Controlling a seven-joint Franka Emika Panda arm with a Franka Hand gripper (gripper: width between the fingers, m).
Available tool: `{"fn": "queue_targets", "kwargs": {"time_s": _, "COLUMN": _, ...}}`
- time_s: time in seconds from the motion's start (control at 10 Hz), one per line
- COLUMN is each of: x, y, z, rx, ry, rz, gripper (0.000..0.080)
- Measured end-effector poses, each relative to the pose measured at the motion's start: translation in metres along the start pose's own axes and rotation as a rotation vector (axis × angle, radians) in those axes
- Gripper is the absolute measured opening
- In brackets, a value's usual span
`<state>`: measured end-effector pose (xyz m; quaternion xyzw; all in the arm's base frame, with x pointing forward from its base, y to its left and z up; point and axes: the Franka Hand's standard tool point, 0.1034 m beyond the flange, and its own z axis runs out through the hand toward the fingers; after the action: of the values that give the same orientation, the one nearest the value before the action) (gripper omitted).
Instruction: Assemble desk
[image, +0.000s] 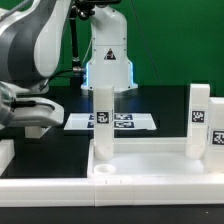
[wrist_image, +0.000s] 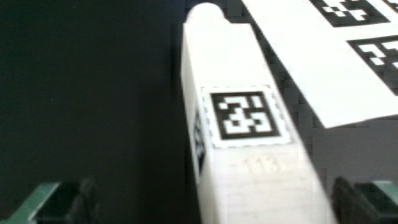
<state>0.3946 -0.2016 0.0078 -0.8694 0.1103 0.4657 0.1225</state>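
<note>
My gripper's fingers are reaching down on either side of the white leg's near end (wrist_image: 270, 195) in the wrist view, so it is time for my gripper to close on the leg's near end.
A long white desk leg (wrist_image: 240, 120) with a black-white tag lies on the black table. My gripper (wrist_image: 210, 205) is open, with one dark finger (wrist_image: 54, 200) on each side of the leg's near end and a gap to the leg on both sides. In the exterior view my gripper (image: 35, 122) hangs low at the left, and only the end of that leg shows there. The white rimmed tabletop (image: 150, 172) lies at the front. Three tagged legs stand upright on it, one at its left corner (image: 103, 125) and two at its right side (image: 200, 122).
The marker board (image: 110, 122) lies flat behind the tabletop, and it also shows in the wrist view (wrist_image: 338, 50) beside the far end of the lying leg. A low white bar (image: 6, 155) sits at the exterior view's left edge. The robot's base (image: 108, 60) stands at the back.
</note>
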Motion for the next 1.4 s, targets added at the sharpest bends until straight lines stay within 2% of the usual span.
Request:
{"fn": "queue_targets", "kwargs": {"time_s": 0.2, "x": 0.000, "y": 0.000, "z": 0.000, "rx": -0.001, "ry": 0.002, "rz": -0.001, "gripper": 0.0649}}
{"fn": "queue_targets", "kwargs": {"time_s": 0.5, "x": 0.001, "y": 0.000, "z": 0.000, "rx": -0.003, "ry": 0.006, "rz": 0.000, "gripper": 0.0284}}
{"fn": "queue_targets", "kwargs": {"time_s": 1.1, "x": 0.001, "y": -0.003, "z": -0.003, "rx": -0.007, "ry": 0.009, "rz": -0.001, "gripper": 0.0287}}
{"fn": "queue_targets", "kwargs": {"time_s": 1.2, "x": -0.005, "y": -0.023, "z": -0.023, "rx": -0.033, "ry": 0.035, "rz": -0.014, "gripper": 0.0287}}
{"fn": "queue_targets", "kwargs": {"time_s": 1.3, "x": -0.025, "y": -0.045, "z": -0.049, "rx": -0.029, "ry": 0.066, "rz": -0.026, "gripper": 0.0287}}
{"fn": "queue_targets", "kwargs": {"time_s": 1.4, "x": -0.039, "y": -0.051, "z": -0.063, "rx": -0.007, "ry": 0.061, "rz": 0.010, "gripper": 0.0287}}
